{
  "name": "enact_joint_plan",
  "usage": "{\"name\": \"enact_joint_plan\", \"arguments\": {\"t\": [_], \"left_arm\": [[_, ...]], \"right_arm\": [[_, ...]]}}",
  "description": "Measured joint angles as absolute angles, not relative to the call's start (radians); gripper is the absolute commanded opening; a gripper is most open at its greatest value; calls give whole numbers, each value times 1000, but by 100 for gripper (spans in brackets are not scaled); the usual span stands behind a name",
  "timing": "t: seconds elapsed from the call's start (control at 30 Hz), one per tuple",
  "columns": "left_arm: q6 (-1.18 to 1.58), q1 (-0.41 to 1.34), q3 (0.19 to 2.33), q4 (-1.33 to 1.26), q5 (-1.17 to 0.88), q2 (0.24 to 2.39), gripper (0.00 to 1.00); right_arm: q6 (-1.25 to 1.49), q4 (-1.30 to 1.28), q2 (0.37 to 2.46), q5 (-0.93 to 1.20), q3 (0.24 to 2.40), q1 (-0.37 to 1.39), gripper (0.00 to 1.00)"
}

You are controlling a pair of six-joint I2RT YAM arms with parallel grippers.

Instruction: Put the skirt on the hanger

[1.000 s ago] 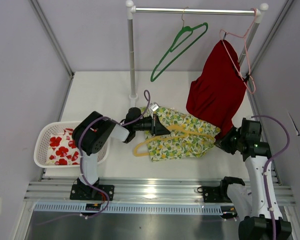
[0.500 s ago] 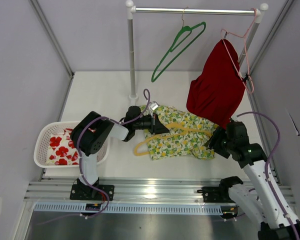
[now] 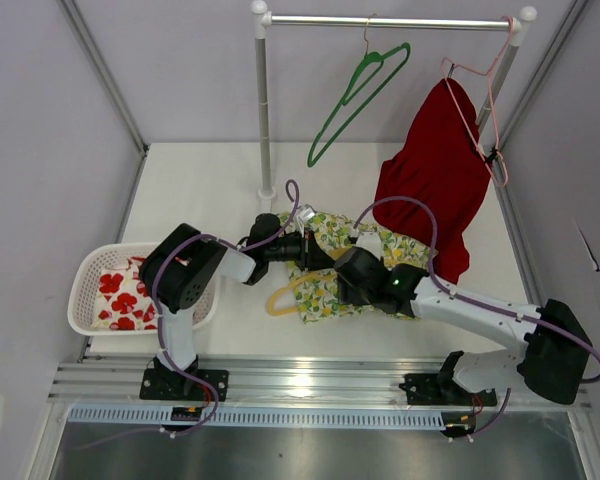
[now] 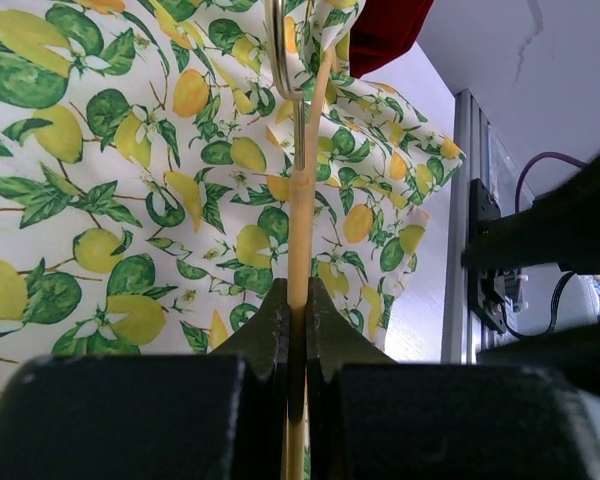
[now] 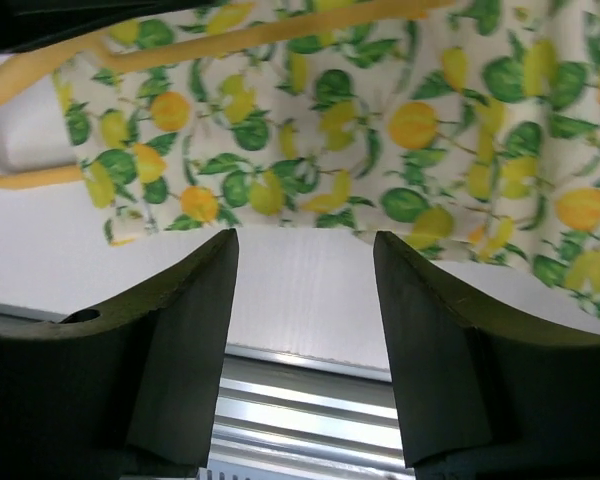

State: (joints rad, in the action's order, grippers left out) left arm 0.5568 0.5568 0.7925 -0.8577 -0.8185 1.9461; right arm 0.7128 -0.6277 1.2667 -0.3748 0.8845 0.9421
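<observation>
My right gripper picks up the skirt's near-edge corner [image 3: 308, 315] [image 5: 130, 222] beside the yellow hanger's bar next, to draw the skirt over the hanger.
The lemon-print skirt [image 3: 380, 250] lies crumpled on the white table, and the yellow hanger [image 3: 280, 297] lies partly on it and partly beyond its left edge. My left gripper [image 3: 315, 252] is shut on the hanger; in the left wrist view its jaws [image 4: 298, 310] pinch the yellow bar [image 4: 300, 220] below the metal hook [image 4: 280, 60], with the skirt [image 4: 130, 200] beneath. My right gripper [image 3: 342, 285] hovers open over the skirt's near edge. In the right wrist view the gripper [image 5: 305, 240] holds nothing, and the skirt [image 5: 380, 130] and hanger [image 5: 40, 85] lie just ahead.
A green hanger [image 3: 355, 95] and a red garment [image 3: 430, 180] on a pink hanger [image 3: 490, 110] hang from the rail [image 3: 390, 21]. The rack pole [image 3: 264, 110] stands behind the skirt. A white basket [image 3: 90, 275] with red-flowered cloth [image 3: 120, 295] sits at the left.
My right arm has swung from the table's right side leftward to the skirt's near edge, and its jaws have opened. The left gripper still holds the hanger in place.
</observation>
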Motion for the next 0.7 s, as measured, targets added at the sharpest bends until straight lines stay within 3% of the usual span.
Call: {"name": "enact_joint_plan", "arguments": {"t": [0.33,0.7], "left_arm": [[546,555,795,-824,-819,1943,0],[538,554,807,-795,-820,1943,0]], "right_arm": [[657,-424,1486,-418,953,1157,57],[650,-374,1640,-457,992,1230,55]]}}
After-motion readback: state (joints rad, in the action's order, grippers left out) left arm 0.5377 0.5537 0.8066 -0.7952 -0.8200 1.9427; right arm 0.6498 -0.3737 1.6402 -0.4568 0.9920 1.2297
